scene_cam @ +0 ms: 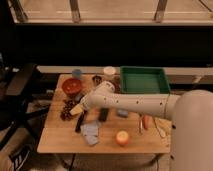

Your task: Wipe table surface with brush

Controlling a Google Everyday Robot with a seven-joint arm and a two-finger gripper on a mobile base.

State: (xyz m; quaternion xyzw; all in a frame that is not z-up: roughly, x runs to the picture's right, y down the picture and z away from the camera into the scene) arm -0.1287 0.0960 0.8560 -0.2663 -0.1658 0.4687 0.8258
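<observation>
The gripper should close on the slim black brush (80, 118) beside the grapes next, as it is still open and needs the brush in its grasp to wipe the table surface.
The light wooden table surface (60, 140) carries many small items. The brush (80, 122) is a slim black stick lying left of centre, just below a dark grape bunch (67, 109). My arm reaches in from the right and ends at the gripper (76, 110). The gripper hangs open over the spot between the grapes and the brush's upper end, with nothing in it. Part of the brush's top end is hidden behind the gripper.
A flat black bar (103, 115) and a grey-blue cloth (91, 133) lie beside the brush. A red bowl (71, 86), cups and a green tray (144, 80) stand at the back. An orange (121, 137) and utensils (150, 124) sit front right. A black chair (20, 87) stands left.
</observation>
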